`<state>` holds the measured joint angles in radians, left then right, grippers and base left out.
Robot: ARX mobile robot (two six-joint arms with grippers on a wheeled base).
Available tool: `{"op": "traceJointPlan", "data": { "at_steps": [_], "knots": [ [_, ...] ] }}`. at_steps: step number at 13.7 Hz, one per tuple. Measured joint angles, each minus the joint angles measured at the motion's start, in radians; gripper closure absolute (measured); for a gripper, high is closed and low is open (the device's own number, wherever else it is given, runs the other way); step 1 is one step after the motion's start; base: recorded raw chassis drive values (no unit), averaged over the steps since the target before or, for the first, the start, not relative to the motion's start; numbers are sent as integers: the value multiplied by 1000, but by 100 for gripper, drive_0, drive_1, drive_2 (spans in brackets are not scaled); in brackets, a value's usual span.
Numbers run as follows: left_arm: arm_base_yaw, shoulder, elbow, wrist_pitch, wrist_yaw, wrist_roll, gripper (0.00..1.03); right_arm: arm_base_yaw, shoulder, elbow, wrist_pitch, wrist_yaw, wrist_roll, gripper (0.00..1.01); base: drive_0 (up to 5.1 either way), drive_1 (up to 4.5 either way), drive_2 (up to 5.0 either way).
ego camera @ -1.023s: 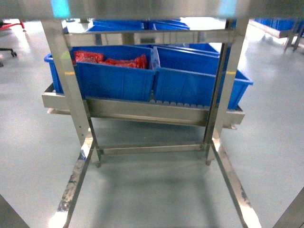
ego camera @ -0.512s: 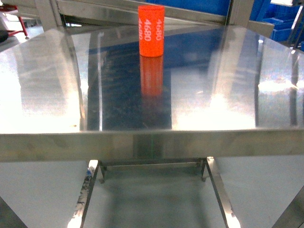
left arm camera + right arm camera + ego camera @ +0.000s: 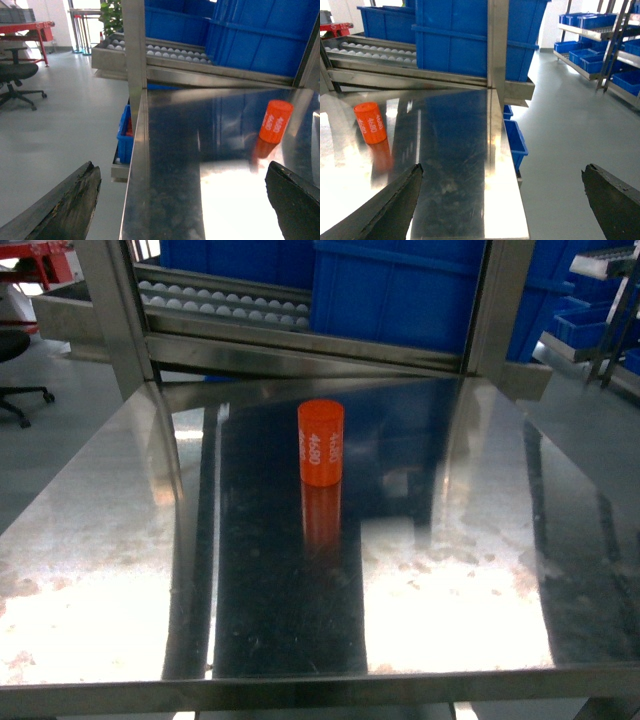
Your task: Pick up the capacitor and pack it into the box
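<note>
The left gripper will pack the orange capacitor into the box, so next it will grab the capacitor around its cylindrical body (image 3: 320, 448).
The capacitor (image 3: 321, 443), an orange cylinder printed "4680", stands upright near the middle of the steel table (image 3: 450, 570). It also shows at the right of the left wrist view as the capacitor (image 3: 275, 121) and at the left of the right wrist view as the capacitor (image 3: 370, 122). My left gripper (image 3: 182, 172) is open over the table's left edge, well short of the capacitor, with nothing between its fingers. Open as well, my right gripper (image 3: 502, 170) straddles the table's right edge and holds nothing. Neither gripper appears in the head view. The box is out of view.
Behind the table stands a steel roller rack (image 3: 230, 310) holding blue plastic bins (image 3: 400, 295). More blue bins (image 3: 515, 137) sit low beside the table's right edge. Shelving with blue bins (image 3: 592, 55) lines the far right. An office chair (image 3: 17, 80) stands on the floor at left.
The head view has risen from under the table to above it. The capacitor now sits lower in that view, near the centre, and the rack behind shows.
</note>
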<state>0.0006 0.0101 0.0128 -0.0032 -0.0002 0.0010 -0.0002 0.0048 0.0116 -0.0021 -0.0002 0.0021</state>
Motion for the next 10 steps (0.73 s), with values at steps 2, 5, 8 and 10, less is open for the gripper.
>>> {"op": "traceJointPlan", "data": {
  "at_steps": [2, 5, 8, 10],
  "knots": [
    [0, 0, 0, 3, 0, 0, 5, 0, 0, 0, 3, 0, 0, 3, 0, 0, 0],
    [0, 0, 0, -1, 0, 0, 5, 0, 0, 0, -3, 0, 0, 3, 0, 0, 0],
    [0, 0, 0, -1, 0, 0, 5, 0, 0, 0, -3, 0, 1, 3, 0, 0, 0],
    [0, 0, 0, -1, 0, 0, 5, 0, 0, 0, -3, 0, 0, 3, 0, 0, 0]
  ]
}}
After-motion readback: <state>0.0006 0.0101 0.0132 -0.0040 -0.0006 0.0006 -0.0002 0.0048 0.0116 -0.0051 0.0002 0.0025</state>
